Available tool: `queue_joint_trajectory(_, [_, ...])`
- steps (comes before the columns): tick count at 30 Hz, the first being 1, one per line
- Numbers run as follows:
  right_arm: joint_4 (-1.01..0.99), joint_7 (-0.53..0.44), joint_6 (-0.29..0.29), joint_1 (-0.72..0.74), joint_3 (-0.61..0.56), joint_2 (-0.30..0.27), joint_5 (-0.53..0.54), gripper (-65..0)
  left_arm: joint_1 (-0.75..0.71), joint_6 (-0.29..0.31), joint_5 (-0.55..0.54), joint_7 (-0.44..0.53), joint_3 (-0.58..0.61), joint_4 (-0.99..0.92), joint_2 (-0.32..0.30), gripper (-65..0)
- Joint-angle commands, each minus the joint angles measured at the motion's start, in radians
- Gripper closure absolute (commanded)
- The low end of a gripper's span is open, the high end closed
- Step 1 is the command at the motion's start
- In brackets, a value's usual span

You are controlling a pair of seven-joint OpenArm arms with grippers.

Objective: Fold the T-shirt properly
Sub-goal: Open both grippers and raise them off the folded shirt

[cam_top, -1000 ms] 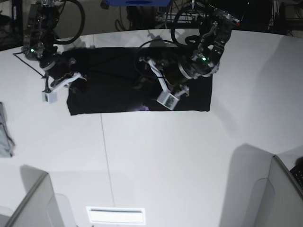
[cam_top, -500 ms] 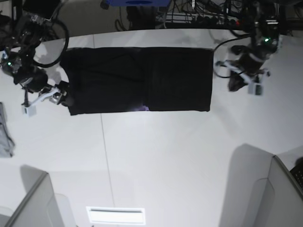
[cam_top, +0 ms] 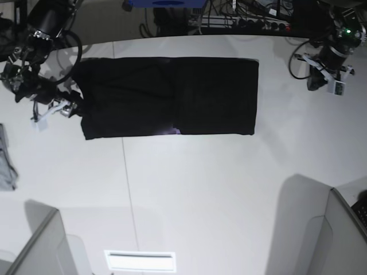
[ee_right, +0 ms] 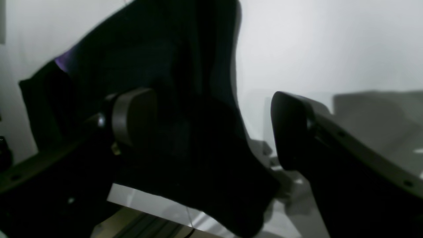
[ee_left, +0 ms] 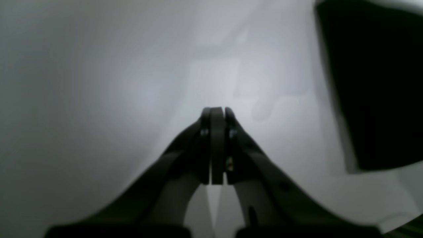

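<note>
My fingers are above the black shirt's edge (cam_top: pixel 84 114) (ee_right: pixel 236 103) and the white table. It isn't time to close yet: my right gripper should go about 5 cm across, farther over the shirt, and about 3 cm down first and then close on the shirt's edge.
The black T-shirt (cam_top: pixel 169 97) lies flat on the white table (cam_top: pixel 200 189) as a wide folded rectangle, with a small purple fleck at its near edge. My right gripper (cam_top: pixel 70 109) is at the shirt's left end. In the right wrist view it (ee_right: pixel 211 125) stands open, one finger (ee_right: pixel 132 115) over the black cloth (ee_right: pixel 185 138) and the other finger (ee_right: pixel 290 132) over bare table. My left gripper (cam_top: pixel 315 80) is well off the shirt at the table's far right. The left wrist view shows it (ee_left: pixel 216 112) shut on nothing above the white surface.
A small grey cloth (cam_top: pixel 6 163) lies at the table's left edge. Grey partitions stand at the near left (cam_top: pixel 40 246) and near right (cam_top: pixel 344 229). Cables (cam_top: pixel 241 20) run behind the table. A dark area (ee_left: pixel 373 82) fills the left wrist view's right side.
My left arm has swung from over the shirt's middle out to the table's far right and shut. My right gripper has opened and pulled back to the shirt's left end.
</note>
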State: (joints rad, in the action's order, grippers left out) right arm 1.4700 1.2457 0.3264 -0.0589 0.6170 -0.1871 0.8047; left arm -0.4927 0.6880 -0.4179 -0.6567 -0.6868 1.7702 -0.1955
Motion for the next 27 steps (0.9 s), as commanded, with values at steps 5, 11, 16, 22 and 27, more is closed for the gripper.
queue_joint_trajectory(5, [-0.032, -0.002, 0.037, 0.003, 0.002, -0.013, 0.009, -50.6, 0.022, 0.01, 0.067, 0.021, 0.003, 0.02, 0.067, 0.0])
queue_joint_trajectory(11, [-0.03, 0.022, 0.104, -0.043, -0.001, 0.019, 0.009, -47.1, 0.038, 0.01, 0.073, 0.019, 0.008, 0.018, 0.095, 0.0])
queue_joint_trajectory(16, [-0.028, 0.019, 0.104, -0.054, -0.085, 0.044, 0.009, -46.4, 0.036, 0.01, 0.073, 0.018, 0.08, 0.023, 0.097, 0.0])
queue_joint_trajectory(22, [-0.028, 0.018, 0.104, -0.052, -0.096, 0.068, 0.009, -46.1, 0.042, 0.01, 0.075, 0.018, 0.114, 0.017, 0.129, 0.0])
queue_joint_trajectory(27, [-0.032, 0.018, 0.104, -0.048, -0.096, 0.064, 0.006, -45.9, 0.059, 0.01, 0.075, 0.018, 0.115, 0.015, 0.132, 0.0])
